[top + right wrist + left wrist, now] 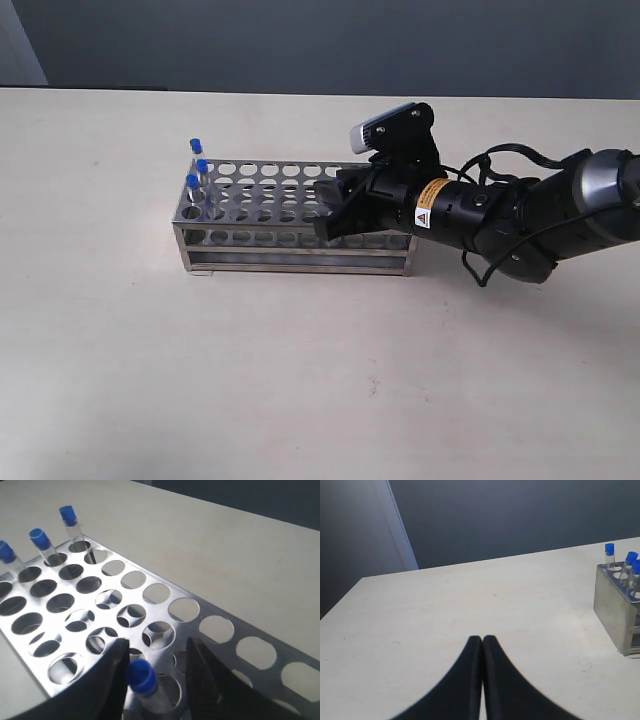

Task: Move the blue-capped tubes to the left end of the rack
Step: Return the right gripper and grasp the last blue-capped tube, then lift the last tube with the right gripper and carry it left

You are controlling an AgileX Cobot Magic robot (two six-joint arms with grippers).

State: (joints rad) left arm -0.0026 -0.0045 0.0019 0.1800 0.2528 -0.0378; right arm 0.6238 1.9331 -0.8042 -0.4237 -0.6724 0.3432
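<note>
The fingers of my right gripper reach down around the blue cap [141, 676] at the rack's holes. It is time to close, as a close now would catch the tube.
The steel rack [262, 262] stands on the table. Three blue-capped tubes [196, 147] [201, 166] [192, 183] stand upright in holes at its left end, also seen in the right wrist view [67, 515] [40, 539] [6, 551]. My right gripper [335, 210] hovers over the rack's right half. It is open [157, 644], with a fourth blue-capped tube [140, 676] standing in a hole between its fingers, close to one finger. The gripper hides that tube in the exterior view. My left gripper [483, 639] is shut on nothing above bare table, with the rack's left end [612, 605] off to one side.
The rack's top plate [205, 612] has many vacant holes between the three tubes and my right gripper. The right arm [520, 215] stretches in from the right edge. A dark wall runs behind the pale table [300, 380].
</note>
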